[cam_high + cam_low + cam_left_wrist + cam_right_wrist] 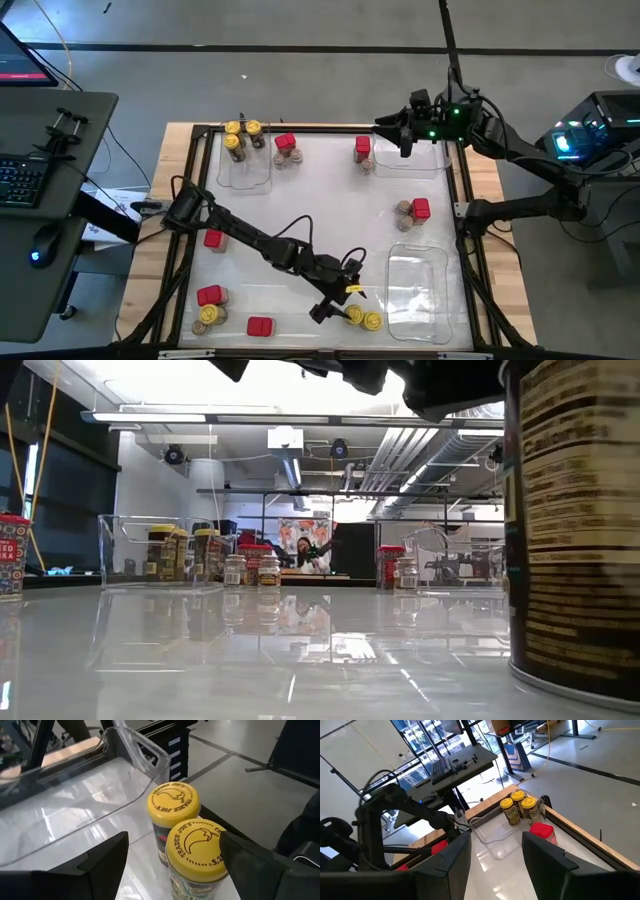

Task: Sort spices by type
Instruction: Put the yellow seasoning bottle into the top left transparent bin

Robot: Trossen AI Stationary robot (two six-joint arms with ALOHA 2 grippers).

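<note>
My fingers are still above the nearer jar's yellow lid (372, 321), so it is too early to close on the jar. My left gripper moves down next.
Two yellow-lidded spice jars (363, 318) stand side by side near the table's front edge. My left gripper (340, 302) is open just above them. In the left wrist view its fingers are still higher than the lid of the nearer jar (197, 855), with the farther jar (172, 802) behind it; a wide gap shows on one side. My right gripper (400, 130) hangs open, raised over the far right corner, with nothing between its fingers (455, 855). Other spices stand scattered: red boxes (285, 143) (213, 238), and small brown-lidded jars (404, 210).
A clear tray (245, 172) at the far left holds three yellow-lidded jars (240, 135). Another clear tray (415, 285) lies at the near right, beside the two jars, and a third (420, 160) at the far right. A red box and jars (208, 305) stand at the near left.
</note>
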